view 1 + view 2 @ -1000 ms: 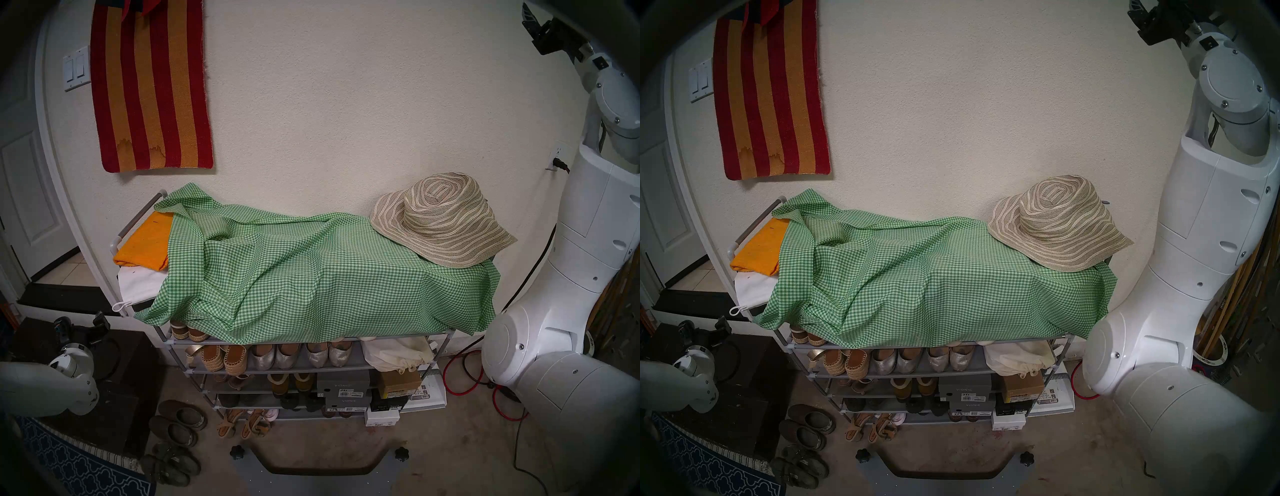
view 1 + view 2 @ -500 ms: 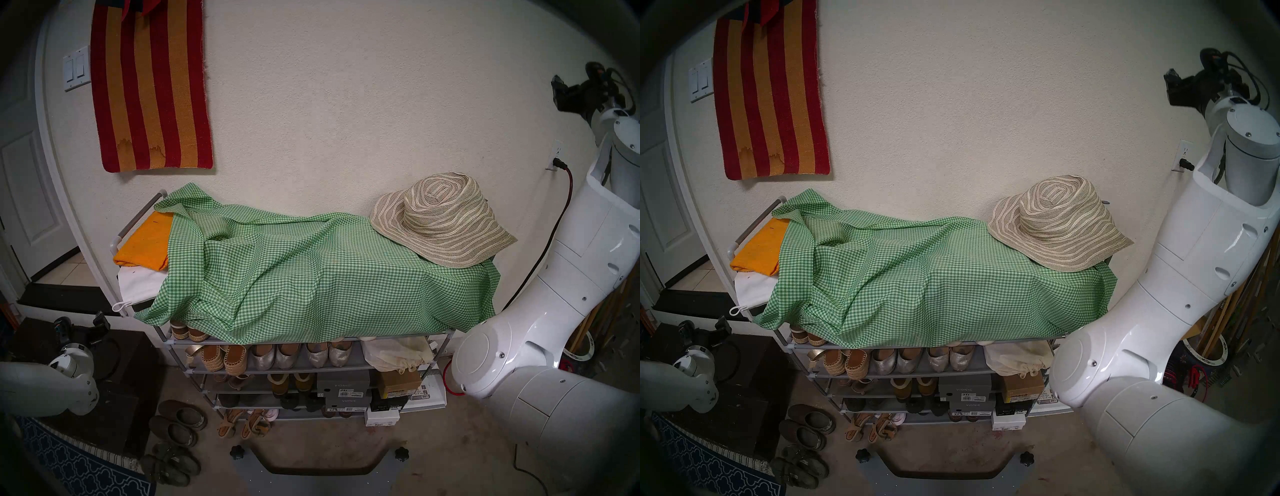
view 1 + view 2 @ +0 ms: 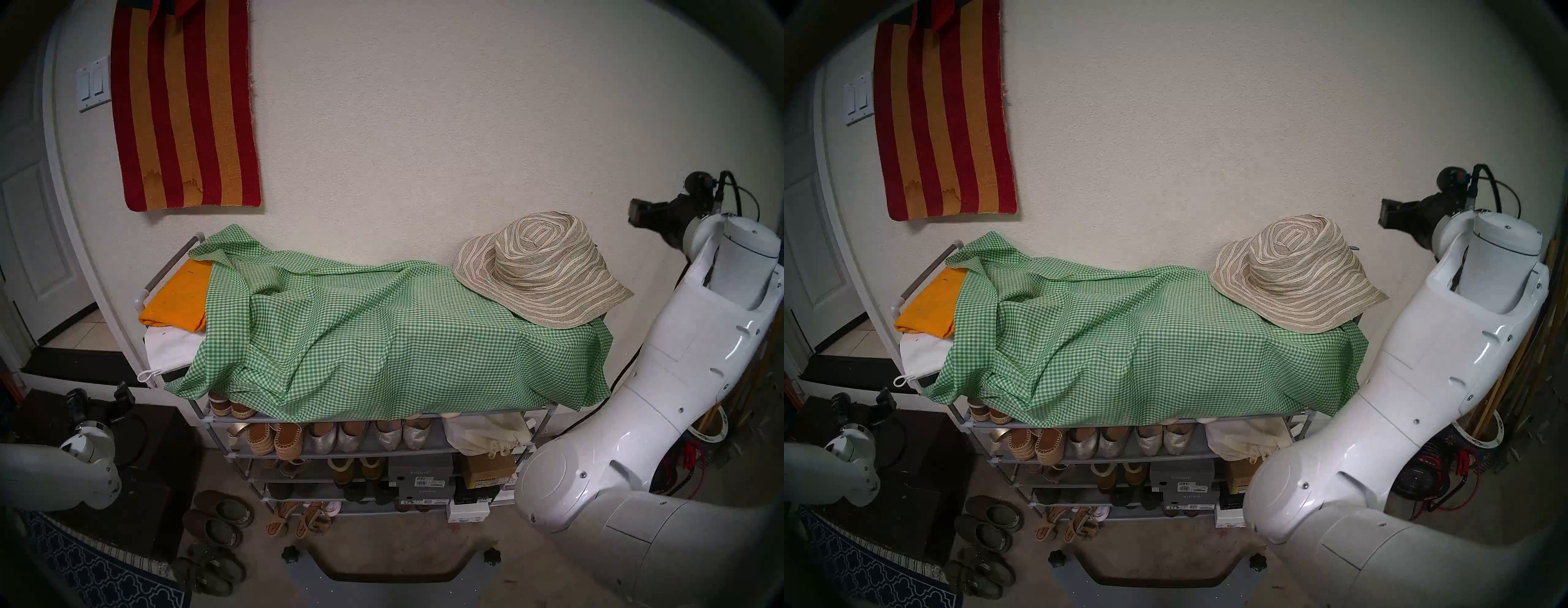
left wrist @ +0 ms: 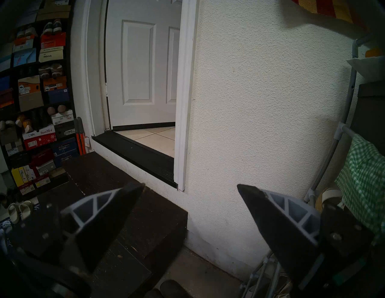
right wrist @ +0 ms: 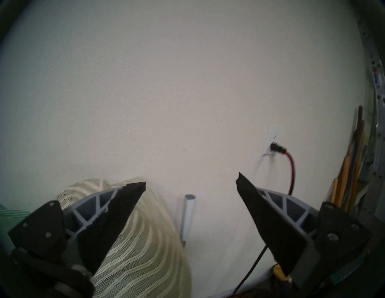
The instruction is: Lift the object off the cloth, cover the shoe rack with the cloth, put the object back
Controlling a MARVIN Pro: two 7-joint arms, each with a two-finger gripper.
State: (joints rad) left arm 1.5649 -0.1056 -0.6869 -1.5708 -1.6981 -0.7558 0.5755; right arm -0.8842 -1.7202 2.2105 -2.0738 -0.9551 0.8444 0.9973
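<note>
The hat's wide brim [image 3: 552, 304] lies slack on the cloth and the hat's soft top stands up, so my right gripper should next pinch the hat by its top [image 3: 548, 235].
The striped straw sun hat [image 3: 543, 271] lies on the right end of the green-and-white check cloth [image 3: 382, 331], which is draped crumpled over the top of the grey shoe rack [image 3: 382, 417]. The rack's left end is uncovered. My right gripper [image 3: 634, 216] is open and empty. It hangs just right of the hat at crown height, facing the wall. In the right wrist view the hat [image 5: 145, 249] sits under my left finger. My left gripper [image 4: 190, 187] is open and empty, low to the left of the rack [image 4: 325, 172].
A folded orange cloth [image 3: 178, 297] on a white bag [image 3: 169, 348] fills the rack's uncovered left end. A red-and-orange striped rug [image 3: 186, 106] hangs on the wall. Loose shoes [image 3: 216, 518] lie on the floor. A dark step [image 4: 129, 208] is below my left gripper. A red cable [image 5: 291, 166] is plugged in right of the rack.
My right arm has swung down from the top right corner, bringing its gripper level with the hat's crown. The hat, the cloth and the left arm have not moved.
</note>
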